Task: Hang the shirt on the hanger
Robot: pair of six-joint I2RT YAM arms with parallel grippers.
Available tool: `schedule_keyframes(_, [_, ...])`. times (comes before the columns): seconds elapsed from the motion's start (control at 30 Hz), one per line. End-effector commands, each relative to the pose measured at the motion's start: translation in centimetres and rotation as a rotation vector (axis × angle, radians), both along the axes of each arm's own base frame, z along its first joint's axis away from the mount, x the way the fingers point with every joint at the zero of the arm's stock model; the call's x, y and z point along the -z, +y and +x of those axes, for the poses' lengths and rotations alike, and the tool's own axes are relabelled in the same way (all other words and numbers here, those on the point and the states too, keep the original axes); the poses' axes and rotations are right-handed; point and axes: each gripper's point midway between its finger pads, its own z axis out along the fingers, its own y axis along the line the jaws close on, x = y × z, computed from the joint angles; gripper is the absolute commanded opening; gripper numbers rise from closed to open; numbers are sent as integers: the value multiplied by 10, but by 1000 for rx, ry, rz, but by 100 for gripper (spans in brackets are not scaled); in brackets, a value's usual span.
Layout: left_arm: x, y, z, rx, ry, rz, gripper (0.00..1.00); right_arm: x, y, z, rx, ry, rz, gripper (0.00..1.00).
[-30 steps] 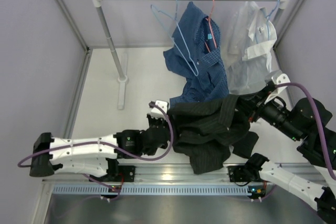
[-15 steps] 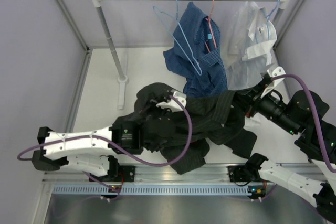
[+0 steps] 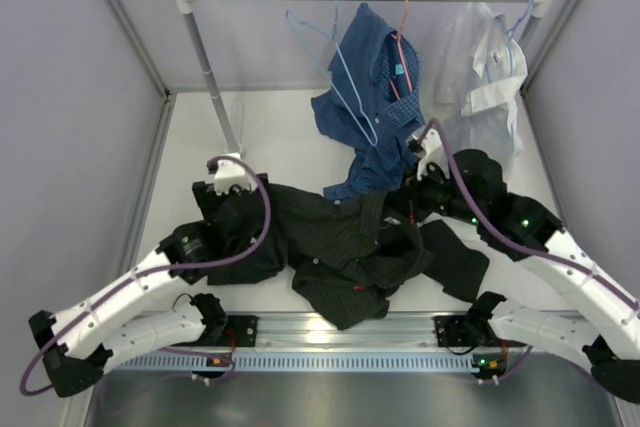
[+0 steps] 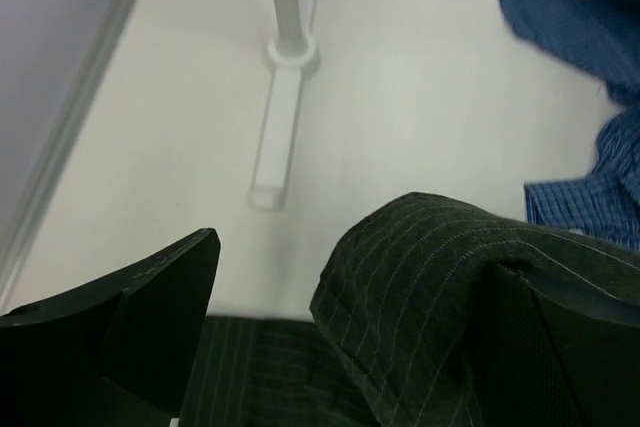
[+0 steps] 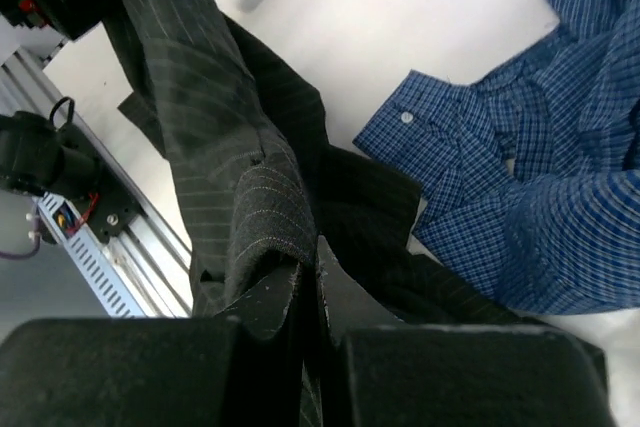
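Next, my left gripper grabs the dark pinstriped shirt (image 3: 340, 247) by its draped fold (image 3: 270, 198), leaving the opening for inserting the hanger.
The dark pinstriped shirt (image 3: 340, 247) lies spread across the table from left to right below the rack. My left gripper (image 3: 228, 172) stands open at the shirt's left end. In the left wrist view a fold of shirt (image 4: 430, 267) drapes over the right finger, and the left gripper (image 4: 355, 257) has its jaws wide apart. My right gripper (image 3: 415, 182) is shut on the shirt's right part, with cloth (image 5: 220, 97) pinched between the right gripper's (image 5: 308, 257) fingers. The light-blue hanger (image 3: 335, 67) hangs empty from the rail, left of the blue shirt.
A blue checked shirt (image 3: 380, 117) hangs low on a red hanger (image 3: 403, 17), its hem touching the dark shirt. A white shirt (image 3: 485, 77) hangs at the right. The rack's post and foot (image 4: 280, 137) stand at the left. A metal rail (image 5: 110, 237) edges the table's front.
My left arm has swung left and back with the shirt, stretching it out, and its jaws have opened. My right gripper has moved left and farther back, still shut on the cloth.
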Motion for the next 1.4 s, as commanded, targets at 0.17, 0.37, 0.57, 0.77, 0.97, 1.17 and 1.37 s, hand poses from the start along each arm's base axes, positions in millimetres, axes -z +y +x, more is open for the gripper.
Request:
schedule_keyframes(0.17, [3, -104, 2, 294, 285, -368, 98, 24, 19, 45, 230, 82, -22, 0])
schedule_keyframes(0.37, [-49, -170, -25, 677, 179, -565, 95, 47, 27, 53, 291, 103, -123, 0])
schedule_keyframes(0.57, [-46, -234, -83, 927, 84, -499, 93, 49, 29, 63, 343, 109, -130, 0])
schedule_keyframes(0.77, [-20, -250, -59, 754, 52, -435, 83, 43, 34, 58, 326, 112, -105, 0])
schedule_keyframes(0.97, [1, -280, -45, 726, 56, -386, 72, 41, 39, 52, 294, 106, -98, 0])
schedule_keyframes(1.17, [17, -264, -26, 572, 38, -331, 53, 41, 40, 48, 284, 99, -96, 0])
schedule_keyframes(1.37, [25, -260, -22, 554, 36, -303, 52, 39, 48, 43, 255, 98, -78, 0])
